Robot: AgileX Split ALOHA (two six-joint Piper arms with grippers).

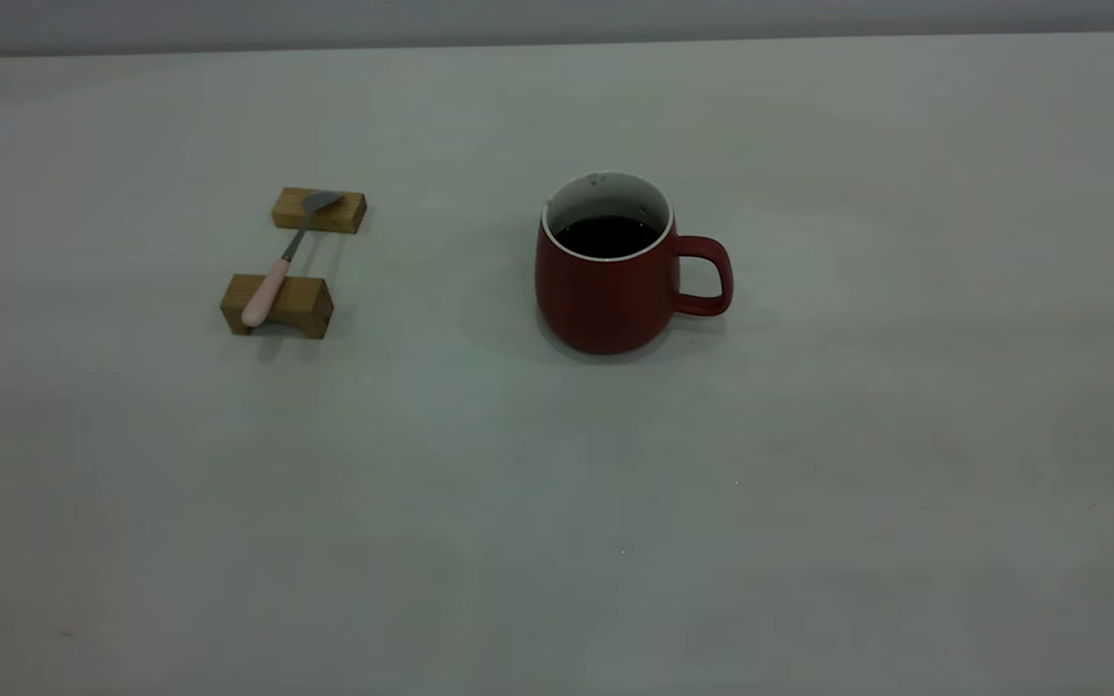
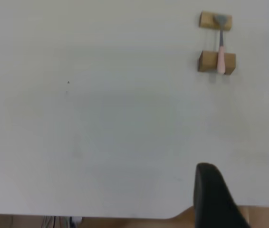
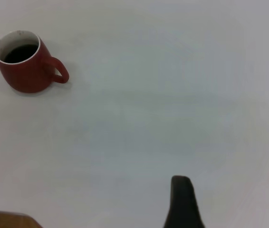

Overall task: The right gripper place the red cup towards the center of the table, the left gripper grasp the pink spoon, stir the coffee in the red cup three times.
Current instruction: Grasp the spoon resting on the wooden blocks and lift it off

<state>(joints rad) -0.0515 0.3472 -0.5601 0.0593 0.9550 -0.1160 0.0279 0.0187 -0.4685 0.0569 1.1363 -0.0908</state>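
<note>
My left gripper grabs the pink spoon by its pink handle (image 1: 266,292) next, to stir the coffee in the red cup (image 1: 615,290).
The red cup (image 1: 615,290) stands upright near the middle of the table (image 1: 557,503), its handle to the right and dark coffee (image 1: 607,235) inside. To its left the pink spoon (image 1: 278,266) lies across two wooden blocks, pink handle nearest the camera. Neither arm shows in the exterior view. My left gripper (image 2: 246,183) is open and empty over the table's near edge, far from the spoon (image 2: 220,52). Of my right gripper (image 3: 236,199) only one black finger (image 3: 182,202) shows, with a wide bare gap beside it. The cup (image 3: 25,73) sits far off.
The spoon's bowl rests on the far wooden block (image 1: 319,210) and its handle on the near block (image 1: 296,304). The table's edge (image 2: 101,216) runs just below the left gripper, and a rounded corner (image 3: 11,213) shows in the right wrist view.
</note>
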